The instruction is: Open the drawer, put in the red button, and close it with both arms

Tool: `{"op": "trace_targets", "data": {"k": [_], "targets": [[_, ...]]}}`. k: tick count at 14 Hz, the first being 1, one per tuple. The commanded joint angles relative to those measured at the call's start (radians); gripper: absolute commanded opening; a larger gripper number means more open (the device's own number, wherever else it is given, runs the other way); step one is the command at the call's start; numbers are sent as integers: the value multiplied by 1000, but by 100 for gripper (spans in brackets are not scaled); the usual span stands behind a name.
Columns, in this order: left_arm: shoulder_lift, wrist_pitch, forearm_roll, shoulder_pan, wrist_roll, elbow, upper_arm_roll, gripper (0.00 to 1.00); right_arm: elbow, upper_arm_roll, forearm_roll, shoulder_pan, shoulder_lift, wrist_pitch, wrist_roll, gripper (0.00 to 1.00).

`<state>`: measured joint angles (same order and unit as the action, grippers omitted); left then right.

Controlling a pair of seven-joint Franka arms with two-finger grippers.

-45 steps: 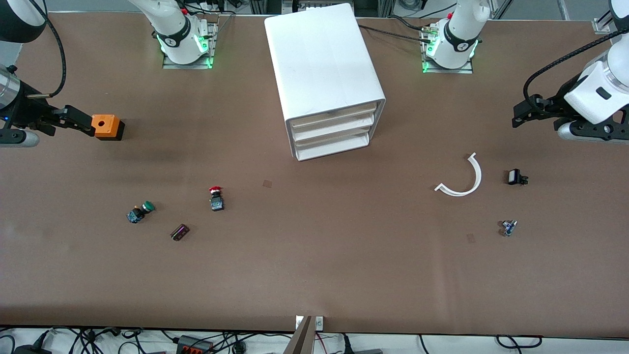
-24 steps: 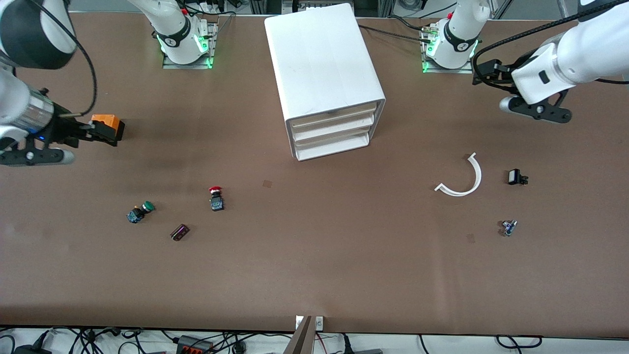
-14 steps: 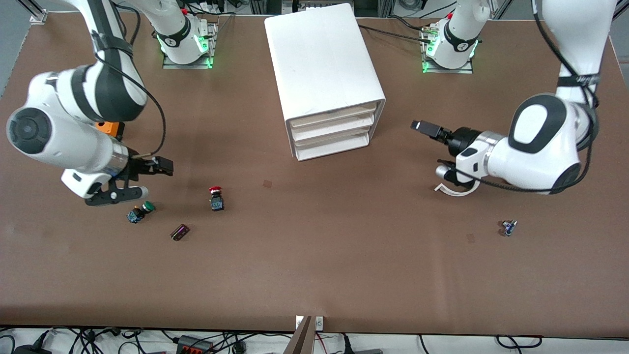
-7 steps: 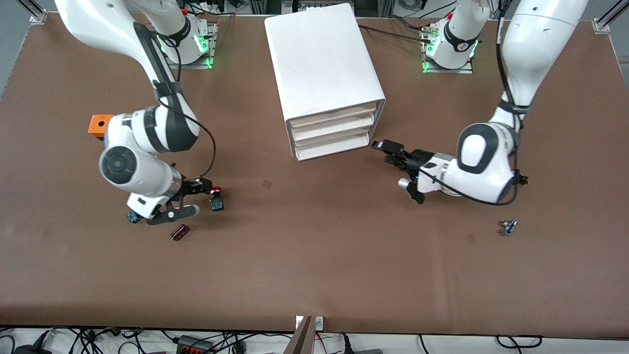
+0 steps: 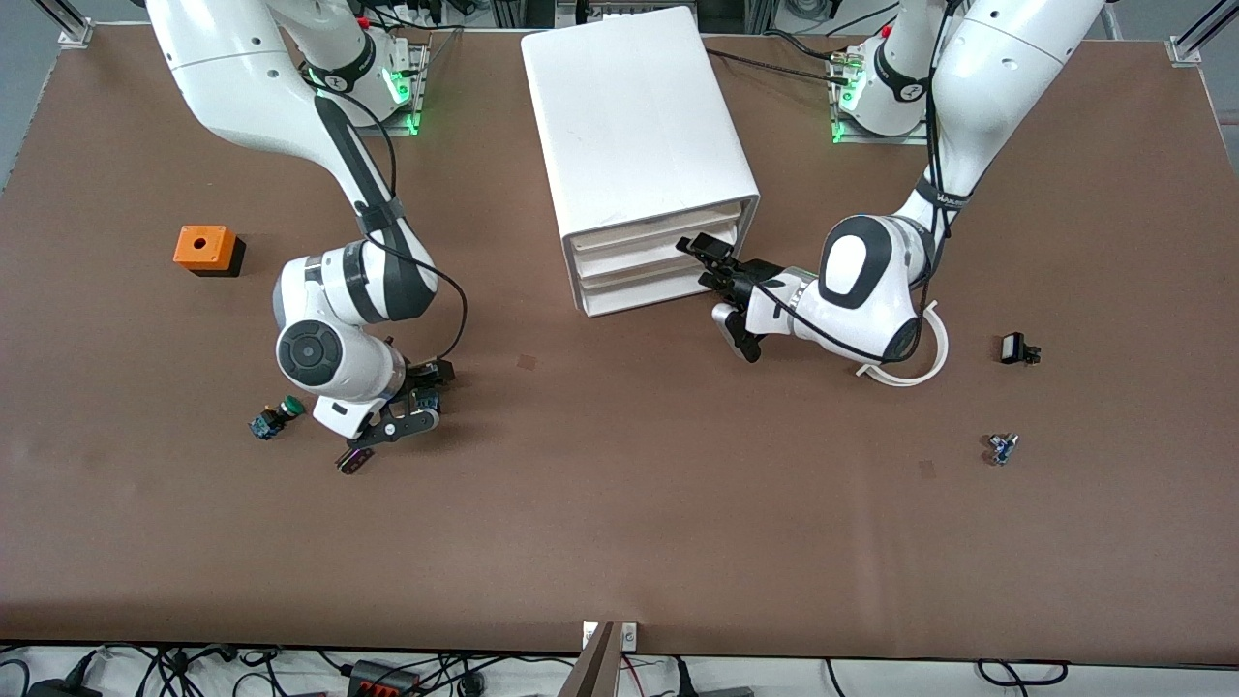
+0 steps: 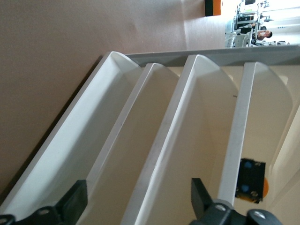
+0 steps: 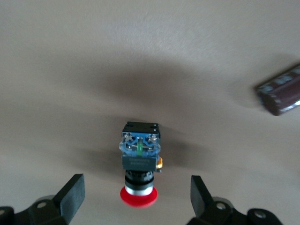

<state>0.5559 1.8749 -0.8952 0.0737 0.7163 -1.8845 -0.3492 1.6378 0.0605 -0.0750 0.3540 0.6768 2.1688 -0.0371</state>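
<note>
My right gripper grabs the red button by the sides of its blue block (image 7: 140,146) next, to put the button into the drawer.
The red button (image 7: 139,154) lies on its side on the table, red cap toward my right gripper. My right gripper (image 5: 426,385) is low over it, open, its fingers either side of the cap in the right wrist view (image 7: 137,193) without touching. From the front the gripper mostly hides the button. The white cabinet (image 5: 639,126) stands at mid-table with all drawers shut. The middle drawer (image 5: 650,259) is pushed in. My left gripper (image 5: 707,261) is open right at the drawer fronts, which fill the left wrist view (image 6: 138,206). It holds nothing.
A green-capped button (image 5: 276,418) and a dark cylinder (image 5: 354,458) lie beside the right gripper, nearer the front camera. An orange cube (image 5: 203,249) sits toward the right arm's end. A white curved strip (image 5: 931,360), a black part (image 5: 1016,348) and a small blue part (image 5: 1001,447) lie toward the left arm's end.
The right gripper has moved from high up near the table's side edge to over the red button. The left gripper has moved in from the open table up to the drawer fronts.
</note>
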Motion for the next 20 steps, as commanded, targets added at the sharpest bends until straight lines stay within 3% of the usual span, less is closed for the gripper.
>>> {"op": "trace_targets", "data": {"k": [1, 5, 7, 9, 12, 16, 18, 20], "targets": [[-24, 17, -25, -8, 61, -38, -7, 75, -18, -19, -20, -4, 27, 22, -20, 100], [-24, 9, -24, -6, 89, -53, -7, 39, -18, -21, -17, -3, 46, 29, -21, 100], [-24, 9, -24, -5, 101, -53, -7, 27, -18, -21, -17, -3, 50, 31, -21, 100], [-24, 9, -18, -5, 103, -50, -5, 9, -18, -21, -17, -7, 56, 29, -21, 100], [-24, 10, -11, -8, 101, -31, -4, 6, -22, -21, -16, -4, 69, 29, -26, 96], [16, 10, 16, -17, 98, 65, 39, 7, -41, -21, -20, -13, 84, 29, -9, 91], [53, 10, 35, -32, 100, 126, 53, 7, -44, -21, -19, -10, 86, 29, -13, 78], [96, 10, 39, -45, 100, 192, 58, 11, -52, -19, -19, -9, 90, 26, -13, 37]]}}
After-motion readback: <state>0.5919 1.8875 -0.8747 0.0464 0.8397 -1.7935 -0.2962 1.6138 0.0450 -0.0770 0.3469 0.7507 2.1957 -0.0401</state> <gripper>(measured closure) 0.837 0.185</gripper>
